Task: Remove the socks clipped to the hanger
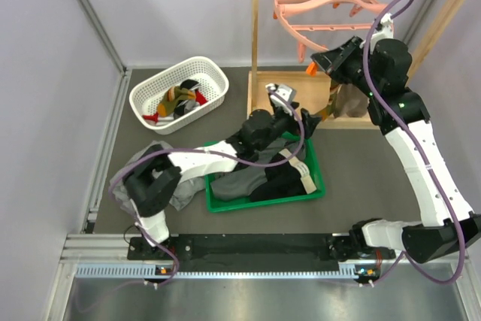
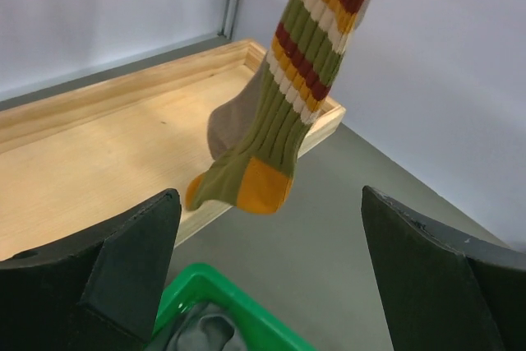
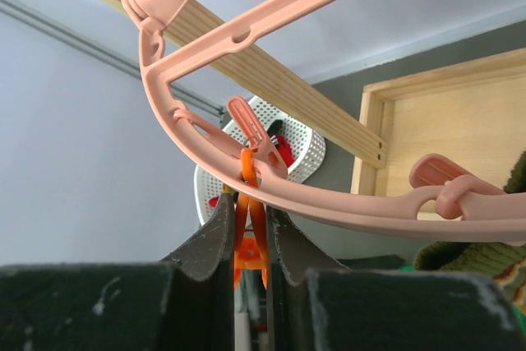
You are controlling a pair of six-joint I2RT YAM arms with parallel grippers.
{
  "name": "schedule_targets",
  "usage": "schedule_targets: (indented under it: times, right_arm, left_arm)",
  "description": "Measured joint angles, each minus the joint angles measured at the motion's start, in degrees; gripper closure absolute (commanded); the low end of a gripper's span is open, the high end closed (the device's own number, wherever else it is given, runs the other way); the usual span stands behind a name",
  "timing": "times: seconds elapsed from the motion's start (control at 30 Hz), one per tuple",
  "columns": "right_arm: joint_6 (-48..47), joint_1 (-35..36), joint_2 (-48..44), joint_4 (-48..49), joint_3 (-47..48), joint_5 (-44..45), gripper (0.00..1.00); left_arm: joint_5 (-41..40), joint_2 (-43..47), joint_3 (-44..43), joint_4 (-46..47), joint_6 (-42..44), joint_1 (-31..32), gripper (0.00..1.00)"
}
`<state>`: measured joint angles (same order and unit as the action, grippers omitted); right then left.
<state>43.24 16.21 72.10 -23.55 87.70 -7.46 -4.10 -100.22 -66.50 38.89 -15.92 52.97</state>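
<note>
My left gripper is to take hold of the striped olive sock next, below its stripes and near the foot, so that the sock's clipped end stays free for unclipping.
The pink round hanger [image 1: 323, 4] hangs from the wooden rack; its ring fills the right wrist view [image 3: 329, 203]. My right gripper [image 1: 331, 60] is at the ring's near edge, shut on an orange clip [image 3: 251, 236] dangling from it, with the jaws pinching the clip's sides [image 3: 251, 213]. An olive sock with red, cream and orange stripes and an orange toe [image 2: 279, 121] hangs just ahead of and above my left gripper [image 2: 271, 273], which is open and empty. In the top view the left gripper [image 1: 289, 107] is beside this hanging sock [image 1: 328, 108]. A tan sock [image 1: 350, 100] hangs behind it.
A white perforated basket [image 1: 214, 80] at the back left holds several socks. A green bin [image 1: 319, 186] with grey and black garments lies under the left arm. The wooden rack's base tray [image 2: 107, 137] and uprights [image 1: 255, 35] surround the hanger. A grey garment [image 1: 135, 167] lies at the left.
</note>
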Motion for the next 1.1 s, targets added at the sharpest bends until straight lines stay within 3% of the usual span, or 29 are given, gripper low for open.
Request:
schedule_targets:
  times: [0.33,0.43,0.6,0.67,0.73,0.93,1.1]
  right_arm:
    - [1.6,0.0,-1.2,2.9,-2.5,-1.3,0.97]
    - [2.0,0.0,-1.6,3.4,-3.0,-1.5,0.97]
    - [2.0,0.0,-1.9,4.3,-3.6,-1.7,0.91]
    - [2.1,0.0,-2.0,4.3,-3.7,-1.7,0.76]
    - [1.9,0.0,-2.2,4.2,-3.7,-1.7,0.63]
    - [-0.8,0.0,-4.2,1.0,-3.7,0.7,0.41]
    - [-4.7,-0.1,-6.7,-4.1,-3.0,4.0,0.37]
  left_arm:
    - [-2.8,-16.7,-14.5,3.3,1.1,2.4,0.04]
    - [-2.9,-19.3,-17.1,3.3,1.3,2.3,0.09]
    - [-3.5,-22.8,-21.2,2.5,2.0,2.3,0.82]
    - [-3.5,-23.2,-21.9,1.6,2.6,2.3,1.00]
    - [-3.4,-23.1,-21.9,0.9,3.1,2.3,1.00]
    - [-4.0,-18.6,-16.5,-1.0,4.1,2.3,1.00]
    - [-4.3,-11.1,-11.3,-2.0,4.0,2.3,1.00]
